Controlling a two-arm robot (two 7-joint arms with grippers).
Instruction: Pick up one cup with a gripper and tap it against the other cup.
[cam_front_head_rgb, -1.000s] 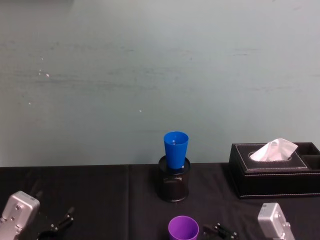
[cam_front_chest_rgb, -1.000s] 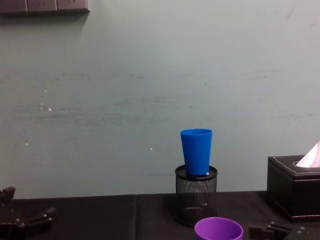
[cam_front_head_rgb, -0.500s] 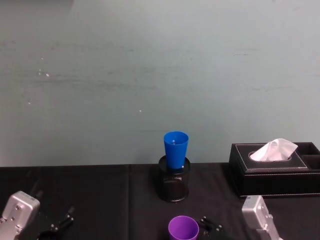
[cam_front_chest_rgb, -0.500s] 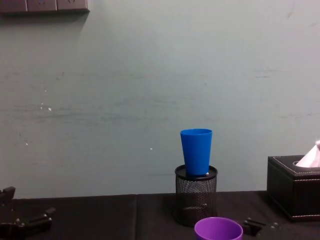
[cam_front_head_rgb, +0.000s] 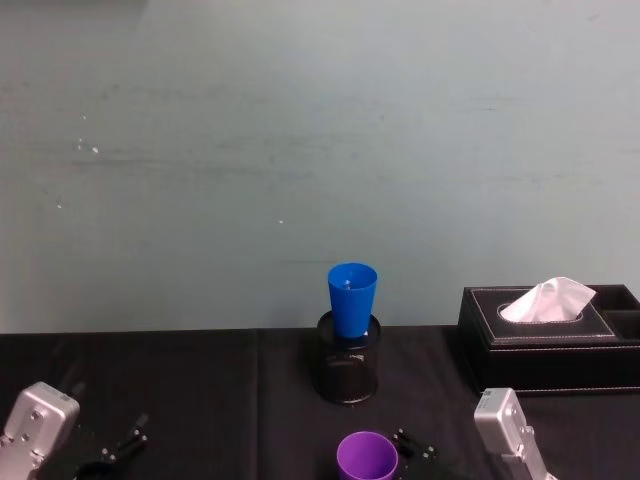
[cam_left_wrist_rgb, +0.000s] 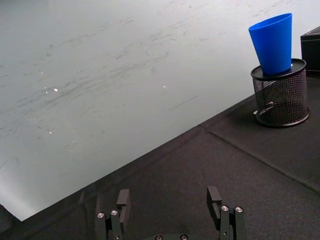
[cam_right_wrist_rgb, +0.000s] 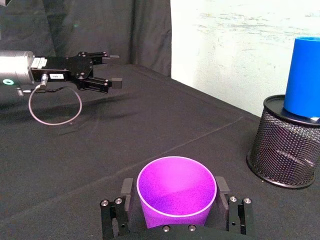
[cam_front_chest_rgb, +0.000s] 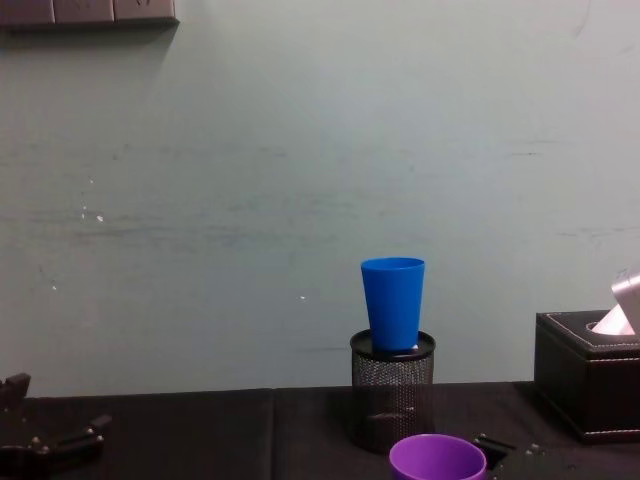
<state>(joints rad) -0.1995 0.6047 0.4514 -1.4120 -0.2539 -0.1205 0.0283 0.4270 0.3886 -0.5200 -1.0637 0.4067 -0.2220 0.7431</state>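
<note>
I will tap the purple cup against the blue cup, so next I will grab the purple cup by its outer sides with my right gripper.
The purple cup stands upright on the black table at the near centre. My right gripper is open, and the purple cup stands between its two fingers, which sit close beside the cup's walls. In the head view the right gripper sits just right of the cup. The blue cup stands upright on top of an upturned black mesh pen holder farther back. My left gripper is open and holds nothing, low at the near left.
A black tissue box with a white tissue stands at the back right. Black cloth covers the table, and a pale wall rises right behind it. A looped cable hangs under the left arm.
My right gripper has moved left toward the purple cup and now has it between its fingers. The left arm and both cups have not moved.
</note>
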